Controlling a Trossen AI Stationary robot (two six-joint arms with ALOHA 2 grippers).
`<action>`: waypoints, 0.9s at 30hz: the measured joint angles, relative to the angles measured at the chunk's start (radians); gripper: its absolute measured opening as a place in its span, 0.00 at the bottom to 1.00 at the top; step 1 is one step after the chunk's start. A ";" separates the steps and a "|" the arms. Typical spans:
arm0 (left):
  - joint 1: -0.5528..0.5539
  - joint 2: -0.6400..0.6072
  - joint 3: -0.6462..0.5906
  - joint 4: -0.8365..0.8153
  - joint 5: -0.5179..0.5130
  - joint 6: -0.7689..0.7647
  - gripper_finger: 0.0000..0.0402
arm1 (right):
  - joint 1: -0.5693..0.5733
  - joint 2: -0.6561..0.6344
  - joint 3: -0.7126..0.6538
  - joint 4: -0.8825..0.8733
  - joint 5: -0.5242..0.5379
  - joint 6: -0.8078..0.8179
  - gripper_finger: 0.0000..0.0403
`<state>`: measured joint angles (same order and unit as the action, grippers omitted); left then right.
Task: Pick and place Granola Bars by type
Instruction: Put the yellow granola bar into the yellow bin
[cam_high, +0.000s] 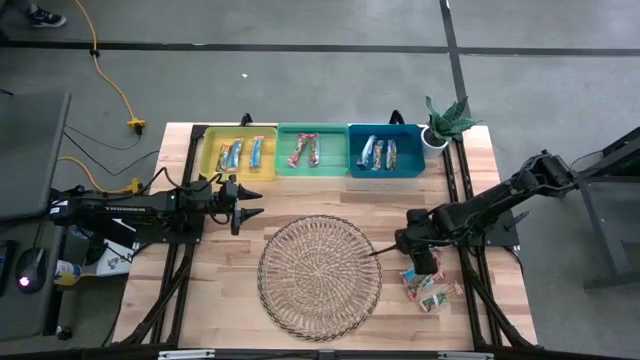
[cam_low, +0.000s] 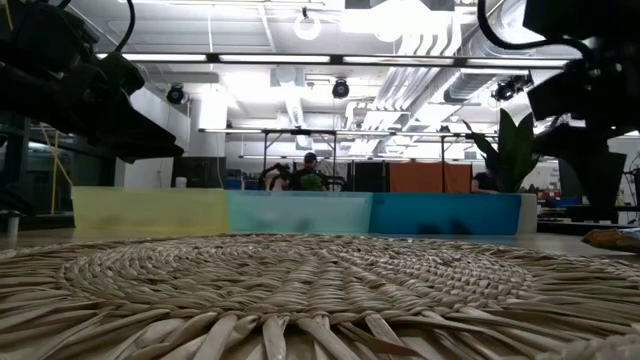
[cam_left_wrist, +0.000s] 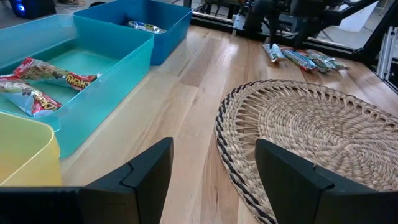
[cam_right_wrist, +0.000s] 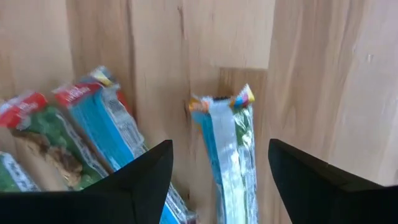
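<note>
My right gripper's fingers are still high above the silvery-blue bar (cam_right_wrist: 231, 158), so it is too early to close. They come down next.
A few loose granola bars (cam_high: 430, 288) lie flat on the table, right of the wicker tray; they also show far off in the left wrist view (cam_left_wrist: 300, 58). My right gripper (cam_high: 424, 266) hangs over them, pointing down and open. In the right wrist view (cam_right_wrist: 221, 146) its fingers stand on either side of one silvery-blue bar (cam_right_wrist: 227, 152) without touching it. More bars (cam_right_wrist: 93, 127) lie beside that one. Other bars lie sorted in the yellow bin (cam_high: 238, 152), green bin (cam_high: 310, 150) and blue bin (cam_high: 385, 150). My left gripper (cam_high: 252, 203) waits open, left of the tray.
The round wicker tray (cam_high: 320, 277) fills the table's middle near side. The three bins stand in a row along the far edge, with a small potted plant (cam_high: 445, 122) at their right end. Bare wood lies between the bins and the tray.
</note>
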<state>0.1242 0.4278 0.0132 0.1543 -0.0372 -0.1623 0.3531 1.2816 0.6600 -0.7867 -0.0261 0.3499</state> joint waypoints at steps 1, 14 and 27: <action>0.000 0.000 0.000 0.000 0.000 0.000 0.56 | 0.000 0.000 -0.005 0.008 0.004 0.005 0.62; 0.000 0.000 0.000 0.000 0.000 0.000 0.56 | 0.000 0.000 -0.107 0.143 0.022 0.008 0.62; 0.000 0.000 0.000 0.000 0.000 0.000 0.56 | 0.000 -0.003 -0.187 0.247 0.014 0.004 0.61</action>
<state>0.1241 0.4278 0.0132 0.1542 -0.0374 -0.1625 0.3531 1.2781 0.4728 -0.5396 -0.0117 0.3542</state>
